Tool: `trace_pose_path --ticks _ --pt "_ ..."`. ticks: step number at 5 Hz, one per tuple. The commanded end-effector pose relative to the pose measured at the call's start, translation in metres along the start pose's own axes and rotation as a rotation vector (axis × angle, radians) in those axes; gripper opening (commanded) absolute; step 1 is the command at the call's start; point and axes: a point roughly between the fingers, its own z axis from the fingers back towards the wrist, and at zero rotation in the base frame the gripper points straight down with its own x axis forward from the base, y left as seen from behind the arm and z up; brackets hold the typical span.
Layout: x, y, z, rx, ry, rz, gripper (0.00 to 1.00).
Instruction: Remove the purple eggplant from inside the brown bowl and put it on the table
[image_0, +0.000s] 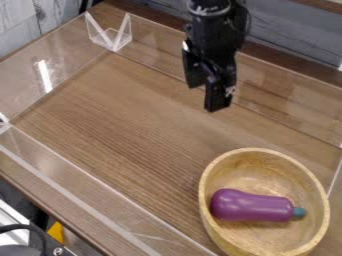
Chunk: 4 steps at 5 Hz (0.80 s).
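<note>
I need to take the purple eggplant out of the brown bowl (229, 167) and put it on the table, so next I should grab it with my gripper by its plump middle (251, 206).
The purple eggplant (251, 207) lies on its side inside the brown bowl (229, 167), its teal stem cap pointing right. The bowl sits on the table (127, 115) at the front right corner. My gripper (205, 86) hangs over the back middle of the table, well above and behind the bowl. Its dark fingers are turned nearly edge-on to the camera, so the gap between them barely shows; nothing is held between them.
Clear acrylic walls (54, 70) ring the tabletop on all sides. A folded clear acrylic piece (107, 32) stands at the back left corner. The front wall (94, 205) runs close to the bowl's left side.
</note>
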Motion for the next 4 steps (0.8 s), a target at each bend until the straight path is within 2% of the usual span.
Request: trace_pose_path --ticks 1,2,3,4 --pt "0.003 -0.020 0.006 -0.004 -0.045 -0.146 1.00" --pt "0.003 -0.046 0.012 -0.028 -0.046 -0.332 1.00" --pt "0.003 -0.066 0.015 -0.042 -0.045 -0.450 1.00" --pt "0.007 -0.082 0.006 -0.054 -0.044 -0.474 1.00"
